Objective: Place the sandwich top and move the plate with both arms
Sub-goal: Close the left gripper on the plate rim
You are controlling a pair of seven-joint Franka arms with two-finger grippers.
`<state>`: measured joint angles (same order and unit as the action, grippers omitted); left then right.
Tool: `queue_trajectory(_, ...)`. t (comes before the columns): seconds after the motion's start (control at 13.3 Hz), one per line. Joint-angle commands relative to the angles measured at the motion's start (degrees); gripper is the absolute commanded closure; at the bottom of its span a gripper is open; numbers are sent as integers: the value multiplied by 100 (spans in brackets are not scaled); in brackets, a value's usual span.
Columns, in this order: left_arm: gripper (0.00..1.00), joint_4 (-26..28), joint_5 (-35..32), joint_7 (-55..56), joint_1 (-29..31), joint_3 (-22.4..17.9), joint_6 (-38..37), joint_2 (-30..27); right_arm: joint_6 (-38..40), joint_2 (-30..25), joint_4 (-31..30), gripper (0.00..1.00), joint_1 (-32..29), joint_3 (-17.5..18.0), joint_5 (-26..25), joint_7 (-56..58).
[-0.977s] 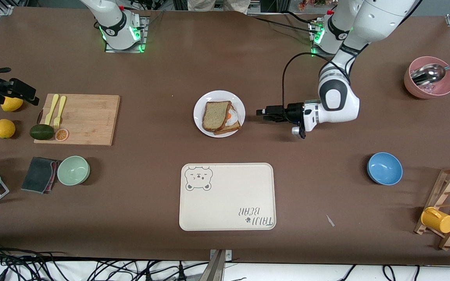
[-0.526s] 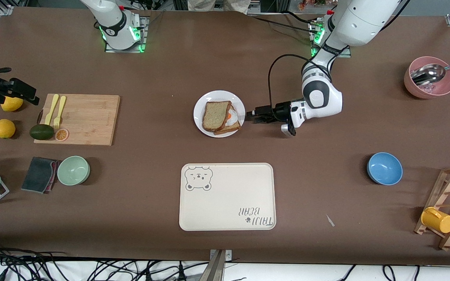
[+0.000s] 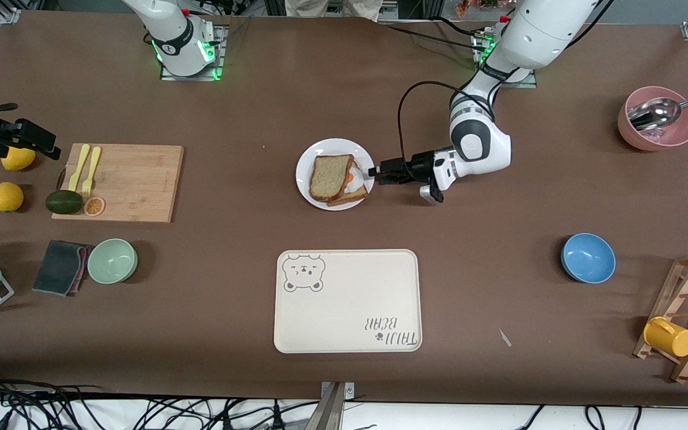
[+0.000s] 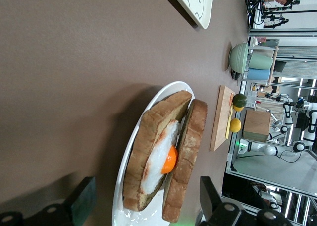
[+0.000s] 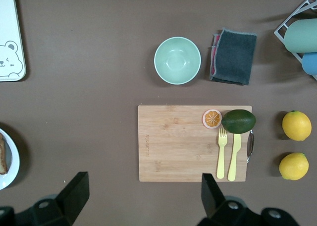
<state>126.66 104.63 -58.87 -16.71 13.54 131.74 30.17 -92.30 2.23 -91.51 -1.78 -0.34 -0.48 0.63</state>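
The robot has to move the sandwich onto the cream bear tray [image 3: 348,301], so its left gripper needs to grab the white plate by its rim [image 3: 372,182] next.
The white plate [image 3: 320,155] sits mid-table. On it the sandwich top [image 3: 331,177], a plain speckled brown slice, lies on the egg slice, and the yolk [image 3: 353,177] peeks out at its edge. My left gripper [image 3: 377,173] is low at the plate's rim on the side toward the left arm's end. It is open, and in the left wrist view [image 4: 146,182] its fingers stand either side of the plate rim [image 4: 121,186] and the sandwich top [image 4: 190,151]. My right gripper [image 5: 143,186] is open, empty and high over the table beside the cutting board.
A cream bear tray [image 3: 347,301] lies nearer the front camera than the plate. A blue bowl [image 3: 587,257] and a pink bowl with a spoon [image 3: 657,126] are toward the left arm's end. The cutting board [image 3: 129,179], green bowl [image 3: 112,260] and cloth [image 3: 60,267] are toward the right arm's end.
My left gripper has moved along the table toward the plate and now reaches its rim. The right arm, plate and sandwich have not moved.
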Motion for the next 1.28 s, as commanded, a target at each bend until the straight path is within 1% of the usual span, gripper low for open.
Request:
queue_trajectory(0.0,7,-37,381,-379,-148,-9,88,94,55,-126,-69,0,-16,8,13,16)
queue_trajectory(0.15,7,-37,541,-529,-245,-9,97,155,63,-126,-69,0,-16,8,13,16)
queue_trajectory(0.38,7,-28,550,-591,-272,-9,97,199,55,-126,-69,0,-16,-1,13,16)
queue_trajectory(0.45,11,-28,541,-591,-272,-9,97,208,55,-126,-69,0,-16,8,13,16)
queue_trajectory(0.68,29,-28,541,-591,-307,-9,97,235,63,-126,-69,0,-16,-1,13,16)
queue_trajectory(0.9,33,-28,541,-591,-351,-9,97,252,63,-126,-69,0,-16,-1,13,16)
queue_trajectory(1.2,47,-37,541,-591,-368,-9,97,287,63,-126,-69,0,-16,-1,13,16)
